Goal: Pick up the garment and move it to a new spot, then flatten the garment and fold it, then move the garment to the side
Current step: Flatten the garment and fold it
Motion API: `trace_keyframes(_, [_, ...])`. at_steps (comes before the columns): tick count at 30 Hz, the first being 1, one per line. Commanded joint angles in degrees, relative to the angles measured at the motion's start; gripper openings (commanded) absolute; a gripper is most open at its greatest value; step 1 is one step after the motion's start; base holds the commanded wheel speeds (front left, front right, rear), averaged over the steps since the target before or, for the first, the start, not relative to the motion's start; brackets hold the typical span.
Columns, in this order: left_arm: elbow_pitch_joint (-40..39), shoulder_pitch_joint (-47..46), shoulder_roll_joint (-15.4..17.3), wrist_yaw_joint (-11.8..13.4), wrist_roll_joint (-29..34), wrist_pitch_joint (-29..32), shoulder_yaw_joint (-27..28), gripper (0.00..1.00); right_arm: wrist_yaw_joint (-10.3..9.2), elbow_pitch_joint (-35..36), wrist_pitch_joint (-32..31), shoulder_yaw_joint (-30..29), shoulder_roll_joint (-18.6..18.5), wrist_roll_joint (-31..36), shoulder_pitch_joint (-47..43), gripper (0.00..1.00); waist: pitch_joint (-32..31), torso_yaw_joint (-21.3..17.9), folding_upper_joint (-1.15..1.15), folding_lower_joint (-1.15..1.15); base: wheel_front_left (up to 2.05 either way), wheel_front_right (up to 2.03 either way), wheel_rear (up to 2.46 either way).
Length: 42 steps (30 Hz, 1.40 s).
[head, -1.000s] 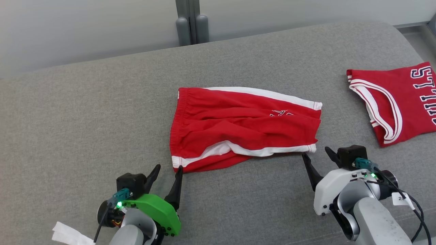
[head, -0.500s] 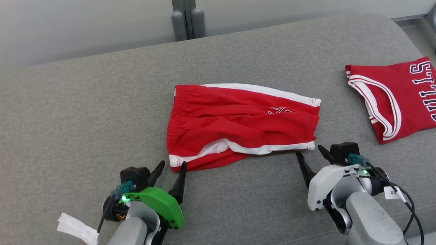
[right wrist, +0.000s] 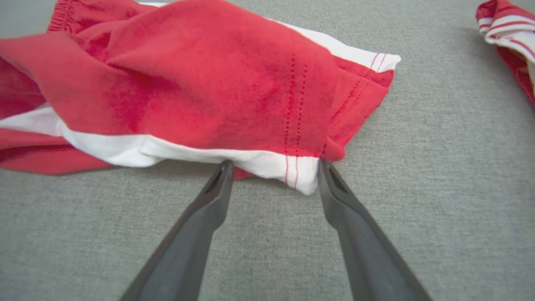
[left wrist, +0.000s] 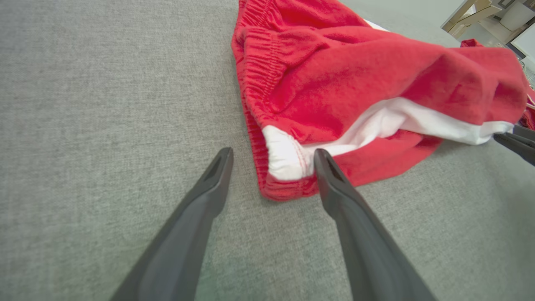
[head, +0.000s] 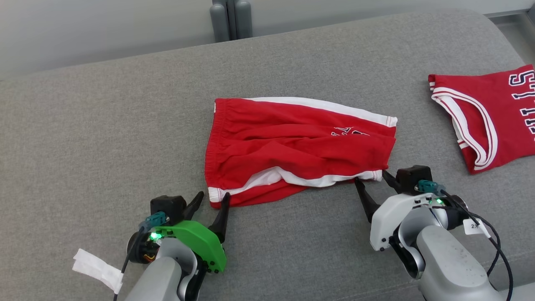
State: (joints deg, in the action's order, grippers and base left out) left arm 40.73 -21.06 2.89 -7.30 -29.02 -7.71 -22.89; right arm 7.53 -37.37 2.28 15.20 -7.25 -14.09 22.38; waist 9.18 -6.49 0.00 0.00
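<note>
My left gripper grabs the garment by the white end of its waistband (head: 216, 194) next, which bunches up in a fold while the red cloth (head: 281, 153) lies slack.
The garment (head: 292, 150) is a pair of red shorts with white side stripes, lying wrinkled and unfolded on the grey cushion (head: 104, 125). My left gripper (head: 213, 198) stands open at the shorts' near left corner (left wrist: 288, 167), its fingertips straddling the white-trimmed waistband end. My right gripper (head: 372, 179) is open at the near right corner (right wrist: 301, 171), fingertips on either side of the white hem. Neither gripper holds cloth.
A red jersey (head: 489, 113) with white trim and dark lettering lies at the right edge of the cushion; its edge (right wrist: 510, 33) appears in the right wrist view. A white tag (head: 96, 269) hangs from my left arm. Beyond the cushion's back edge stand grey posts (head: 230, 19).
Both grippers have crept forward to the shorts' near corners. The head camera has shifted a little, so the whole scene sits slightly higher.
</note>
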Motion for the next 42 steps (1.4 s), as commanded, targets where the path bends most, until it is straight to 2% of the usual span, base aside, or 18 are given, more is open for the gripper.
trace_keyframes(1, [0.1, -1.2, 0.1, -0.1, -0.4, -0.5, -0.1, 1.0, -0.1, -0.2, 0.6, 0.3, -0.1, -0.5, 1.1, 1.0, 0.4, 0.3, 0.0, 0.0, 0.0, 0.0, 0.0])
trace_keyframes(14, [0.5, -2.6, 0.4, -0.2, -1.2, -1.0, -1.8, 1.0, -0.1, 1.1, 1.1, 1.2, -1.2, -1.5, 0.0, 1.0, 1.0, 1.1, 0.0, 0.0, 0.0, 0.0, 0.0])
trace_keyframes(15, [0.5, -2.6, 0.4, -0.2, -1.3, -0.7, -2.0, 0.56, -0.1, 1.2, 1.0, 1.2, -1.2, -1.5, 0.0, 1.0, 1.0, 1.1, 0.0, 0.0, 0.0, 0.0, 0.0])
trace_keyframes(16, [0.6, -2.5, 0.4, -0.2, -1.5, -0.5, -2.1, 0.4, -0.1, 1.4, 0.9, 1.1, -1.2, -1.4, -0.1, 0.96, 1.0, 1.0, 0.0, 0.0, 0.0, 0.0, 0.0])
trace_keyframes(17, [0.6, -2.5, 0.4, -0.2, -1.6, -0.3, -2.4, 0.18, -0.1, 1.5, 0.9, 1.1, -1.2, -1.3, -0.1, 0.66, 1.0, 1.0, 0.0, 0.0, 0.0, 0.0, 0.0])
trace_keyframes(18, [0.5, -2.5, 0.4, -0.2, -1.8, -0.1, -2.5, 0.0, -0.1, 1.7, 0.8, 1.1, -1.1, -1.3, -0.2, 0.45, 1.0, 1.0, 0.0, 0.0, 0.0, 0.0, 0.0])
trace_keyframes(19, [0.5, -2.4, 0.4, -0.2, -2.0, 0.0, -2.6, 0.0, -0.1, 1.8, 0.6, 1.0, -1.1, -1.3, -0.2, 0.06, 1.0, 1.0, 0.0, 0.0, 0.0, 0.0, 0.0])
trace_keyframes(20, [0.4, -2.5, 0.4, -0.2, -2.2, 0.3, -2.8, 0.0, -0.1, 2.0, 0.6, 1.0, -1.1, -1.4, -0.3, 0.0, 1.0, 1.0, 0.0, 0.0, 0.0, 0.0, 0.0])
trace_keyframes(26, [-0.4, -2.4, 0.5, -0.2, -3.4, -0.1, -3.6, 0.0, -0.1, 4.0, 1.0, 0.1, -1.1, -0.9, -1.4, 0.0, 0.5, 1.3, 0.0, 0.0, 0.0, 0.0, 0.0])
trace_keyframes(31, [-3.8, -1.7, 0.5, -0.2, -5.5, -1.9, -3.4, 0.0, -0.1, 8.7, 1.5, -1.6, -1.2, -1.2, -3.3, 0.0, -0.3, 1.5, 0.0, 0.0, 0.0, 0.0, 0.0])
trace_keyframes(42, [-23.1, 2.2, 2.3, -0.3, -15.8, -0.8, -1.9, 0.0, -0.1, 29.1, -3.7, -6.5, -2.1, -7.7, -8.8, 0.0, -2.4, 1.3, 0.0, 0.0, 0.0, 0.0, 0.0])
